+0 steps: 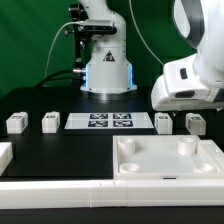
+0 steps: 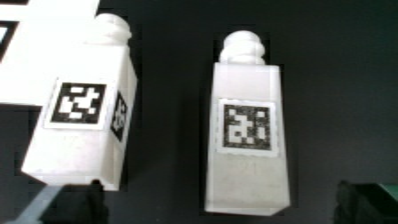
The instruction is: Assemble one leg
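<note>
My gripper grabs the leg by its plain square end [image 1: 197, 131] [image 2: 247, 186] next, leaving the leg's threaded end free to screw into the white top.
Four small white legs with black-and-white tags stand in a row at the back of the black table: two at the exterior view's left [image 1: 15, 123] [image 1: 49, 122] and two at its right [image 1: 163, 122] [image 1: 196, 122]. My gripper [image 1: 183, 106] hangs just above the right pair. In the wrist view these two legs are long white blocks with threaded tips, one [image 2: 84, 110] beside the other [image 2: 249, 130]. My gripper [image 2: 222, 205] is open and empty. Its dark fingertips [image 2: 63, 205] stand wide apart, with the end of one leg between them, not touching it.
The marker board [image 1: 111, 122] lies between the two pairs of legs; its corner shows in the wrist view [image 2: 6, 40]. The large white tray-like top [image 1: 200, 160] with round sockets lies at the front right. Another white piece [image 1: 4, 153] is at the left edge. The robot base [image 1: 106, 65] stands behind.
</note>
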